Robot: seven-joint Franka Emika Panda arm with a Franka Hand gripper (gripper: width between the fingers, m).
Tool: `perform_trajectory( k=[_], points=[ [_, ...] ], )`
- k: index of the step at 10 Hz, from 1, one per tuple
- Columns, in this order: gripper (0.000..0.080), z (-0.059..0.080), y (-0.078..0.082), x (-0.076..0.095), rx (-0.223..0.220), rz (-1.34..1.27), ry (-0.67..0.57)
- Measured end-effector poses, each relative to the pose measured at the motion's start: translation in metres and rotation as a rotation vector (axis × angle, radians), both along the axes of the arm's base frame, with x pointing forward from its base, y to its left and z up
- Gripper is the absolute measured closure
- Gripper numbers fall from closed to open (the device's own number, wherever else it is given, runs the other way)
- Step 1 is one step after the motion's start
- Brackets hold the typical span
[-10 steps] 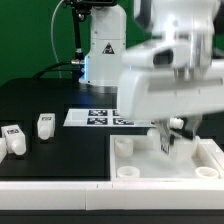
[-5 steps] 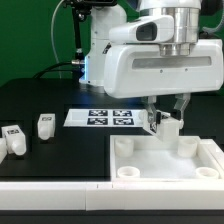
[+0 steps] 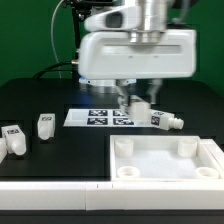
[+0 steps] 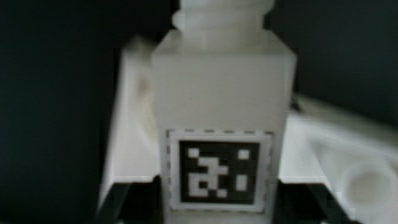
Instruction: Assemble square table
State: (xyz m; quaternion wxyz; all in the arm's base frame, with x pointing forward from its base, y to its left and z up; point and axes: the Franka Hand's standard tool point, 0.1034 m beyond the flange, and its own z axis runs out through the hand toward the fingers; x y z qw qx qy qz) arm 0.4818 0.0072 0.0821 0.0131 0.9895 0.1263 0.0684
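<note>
The white leg is high above the black table and would drop if my gripper opened now, so it is too early to let go.
The square table's white tray-like top (image 3: 165, 162) lies at the front on the exterior view's right, with round holes in its corners. My gripper (image 3: 137, 104) hangs above the table behind the top's far edge, shut on a white block leg (image 3: 160, 119). The leg lies tilted almost level, its peg end pointing away to the exterior view's back. In the wrist view that leg (image 4: 214, 90) fills the picture, its black-and-white tag (image 4: 217, 170) between my jaws. Two more tagged legs (image 3: 45, 125) (image 3: 12, 140) stand at the exterior view's left.
The marker board (image 3: 98, 117) lies flat just behind and below the gripper. A long white bar (image 3: 60, 195) runs along the front edge. The robot's base (image 3: 100, 60) stands at the back, against a green backdrop.
The arm has risen from over the top's far right corner and swung back toward the exterior view's left, carrying the leg, which has stayed nearly level.
</note>
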Motion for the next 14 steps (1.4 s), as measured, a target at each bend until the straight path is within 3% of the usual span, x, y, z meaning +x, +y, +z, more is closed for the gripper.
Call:
perform_trajectory(
  k=[4,7,10,14],
  points=[
    [0.0519,-0.005,-0.004,0.002,-0.001,-0.010,0.004],
    [0.0519,-0.031,-0.027,-0.040,0.016,-0.201,0.024],
    [0.0519,-0.044,-0.027,-0.051,0.005,-0.220,0.033],
    [0.0518,-0.045,-0.026,-0.051,0.005,-0.217,0.034]
  ],
)
